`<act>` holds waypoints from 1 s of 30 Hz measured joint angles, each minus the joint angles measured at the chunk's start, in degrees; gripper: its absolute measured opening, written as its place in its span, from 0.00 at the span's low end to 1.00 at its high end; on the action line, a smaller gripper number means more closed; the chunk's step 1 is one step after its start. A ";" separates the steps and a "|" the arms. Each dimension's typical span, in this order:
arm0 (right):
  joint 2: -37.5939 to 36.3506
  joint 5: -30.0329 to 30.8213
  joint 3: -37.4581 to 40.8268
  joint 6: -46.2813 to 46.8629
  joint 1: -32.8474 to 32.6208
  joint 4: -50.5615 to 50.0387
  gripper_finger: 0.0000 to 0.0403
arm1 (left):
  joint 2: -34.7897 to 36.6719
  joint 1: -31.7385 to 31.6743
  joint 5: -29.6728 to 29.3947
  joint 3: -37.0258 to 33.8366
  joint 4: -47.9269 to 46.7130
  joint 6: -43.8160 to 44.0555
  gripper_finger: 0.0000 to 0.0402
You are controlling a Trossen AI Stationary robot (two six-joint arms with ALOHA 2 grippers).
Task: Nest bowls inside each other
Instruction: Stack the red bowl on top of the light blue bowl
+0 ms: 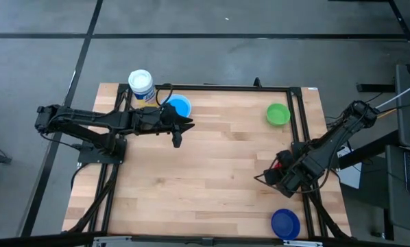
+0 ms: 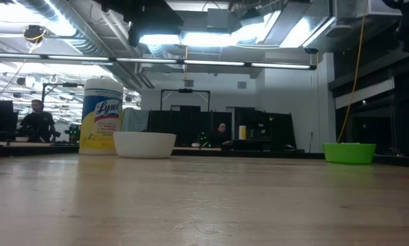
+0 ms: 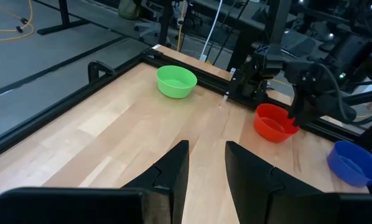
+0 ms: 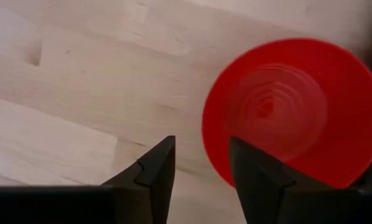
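Note:
My right gripper should next grab the red bowl by its rim (image 4: 212, 159) to nest it inside the light blue bowl.
A red bowl (image 4: 285, 109) stands on the wood at the table's right side, under my right gripper (image 4: 201, 146). That gripper points down and is open. One finger is outside the bowl and the other is over its inside, with the rim between them. My left gripper (image 3: 206, 146) is open with nothing between its fingers, beside a light blue bowl (image 1: 179, 106) at the far left. A white bowl (image 2: 144, 144) shows in the low view. A green bowl (image 1: 278, 114) rests far right, and a dark blue bowl (image 1: 285, 223) near right. My right gripper comes at the red bowl from above, astride the rim (image 4: 212, 155) on the bowl's side toward the table's middle. Bare wood shows between the outer finger (image 4: 155, 171) and the rim. Whether the inner finger (image 4: 254, 177) touches the bowl, I cannot tell.
A white-lidded jar with a yellow label (image 1: 141, 86) stands at the far left corner next to the light blue bowl. A black frame (image 1: 297, 123) runs along the table's edges. The middle of the table is bare wood (image 1: 212, 171).

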State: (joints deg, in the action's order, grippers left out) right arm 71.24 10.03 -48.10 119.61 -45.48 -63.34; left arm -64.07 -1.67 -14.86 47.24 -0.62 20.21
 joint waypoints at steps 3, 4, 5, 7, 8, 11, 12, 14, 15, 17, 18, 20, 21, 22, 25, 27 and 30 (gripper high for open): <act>0.00 -0.01 0.00 0.90 -0.06 -0.52 0.37 | 0.00 0.00 0.01 0.00 -0.01 -0.28 0.25; 0.00 -0.01 0.00 0.94 -0.06 -0.58 0.37 | 0.00 0.00 -0.01 0.00 0.00 -0.44 0.25; 0.00 -0.01 0.00 1.00 -0.06 -0.58 0.36 | 0.00 0.00 -0.01 0.00 -0.02 -0.44 0.25; 0.00 -0.01 0.03 1.30 -0.06 -0.56 0.35 | 0.00 0.00 0.01 0.00 -0.11 -0.62 0.25; 0.00 -0.01 0.26 1.43 -0.06 -0.18 0.35 | 0.00 0.00 -0.01 0.00 -0.40 -0.72 0.25; 0.00 -0.01 2.16 1.93 -0.06 2.69 0.34 | 0.00 0.00 0.05 0.00 -1.60 -0.87 0.25; 0.00 -0.02 3.12 1.95 -0.06 4.71 0.34 | 0.00 0.00 0.34 0.00 -1.83 -0.87 0.25; 0.02 -0.04 4.86 1.97 -0.06 8.40 0.34 | 0.00 0.00 0.94 0.00 -2.56 -0.77 0.25; 0.02 -0.04 5.60 1.99 -0.04 9.67 0.34 | 0.00 0.00 1.07 0.00 -2.83 -0.66 0.25; 0.02 -0.40 6.80 2.43 0.17 10.84 0.35 | 0.00 0.00 1.08 0.00 -3.08 -0.63 0.25; 0.02 -0.57 7.31 2.55 0.31 10.98 0.35 | 0.00 0.00 1.08 0.00 -3.08 -0.63 0.25; 0.02 -0.70 8.11 2.57 0.35 10.88 0.36 | 0.00 0.00 1.08 0.00 -3.08 -0.85 0.25; 0.02 -0.71 8.34 2.70 0.34 10.88 0.36 | 0.00 0.00 1.08 0.00 -3.08 -0.90 0.25; 0.02 -0.71 8.52 2.87 0.34 10.93 0.36 | 0.00 -0.04 1.09 0.00 -3.10 -0.90 0.25; 0.02 -0.71 9.07 2.97 0.34 11.00 0.36 | 0.00 -0.65 1.94 0.00 -3.17 -0.90 0.25; 0.02 -0.69 9.52 2.97 0.34 11.72 0.35 | 0.00 -1.23 2.57 0.00 -3.17 -0.93 0.25; 0.02 -0.66 10.91 3.28 0.34 14.28 0.33 | 0.00 -2.26 3.53 0.00 -3.17 -0.98 0.25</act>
State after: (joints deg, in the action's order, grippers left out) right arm 71.26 9.37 -37.19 122.89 -45.15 -49.06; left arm -64.07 -3.93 -11.33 47.24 -3.79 19.23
